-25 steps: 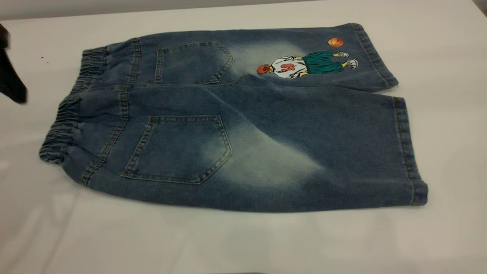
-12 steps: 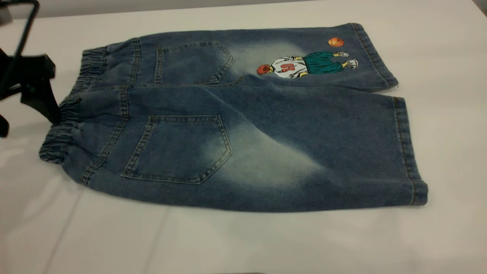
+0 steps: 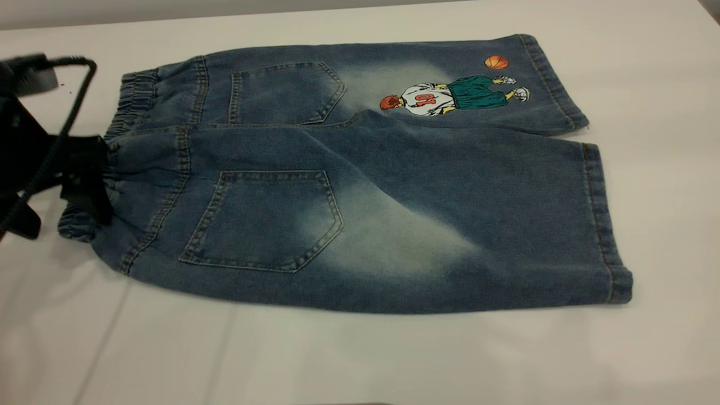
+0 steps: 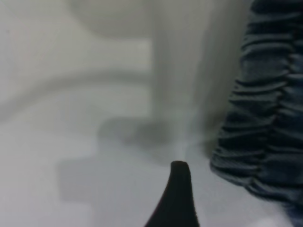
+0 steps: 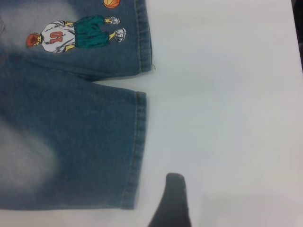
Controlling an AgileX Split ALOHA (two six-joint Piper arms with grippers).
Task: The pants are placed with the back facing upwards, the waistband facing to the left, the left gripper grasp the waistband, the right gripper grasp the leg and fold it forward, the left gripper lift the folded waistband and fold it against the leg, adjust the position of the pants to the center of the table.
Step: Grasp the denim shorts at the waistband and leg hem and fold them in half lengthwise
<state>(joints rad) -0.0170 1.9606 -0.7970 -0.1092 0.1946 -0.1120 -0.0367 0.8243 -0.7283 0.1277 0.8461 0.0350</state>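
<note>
The left gripper should fold the plain leg onto the printed leg (image 3: 450,95), so next it needs to grab the plain leg's waistband corner (image 3: 75,228) of the pants.
The pants (image 3: 349,185) lie flat on the table (image 3: 394,360), back pockets up. The gathered waistband (image 3: 130,95) is at the left. The plain leg (image 3: 506,225) with the whitish patch is nearest the camera, and the printed leg (image 3: 450,95) lies behind it. My left gripper (image 3: 53,202) is at the waistband's near end, open, with one finger (image 3: 84,183) over the ruched edge and the other on the table side. Its wrist view shows one fingertip (image 4: 179,189) beside the waistband (image 4: 265,118). Only one right fingertip (image 5: 173,201) shows, over bare table just off the plain leg's hem (image 5: 135,151).
A thin black cable (image 3: 76,107) loops above the left gripper. White table surrounds the pants on all sides, with a wide strip along the front. The table's far edge (image 3: 225,12) runs along the top of the exterior view.
The left gripper has come in from the left edge and moved right and down until one finger overlaps the waistband. The pants have not shifted.
</note>
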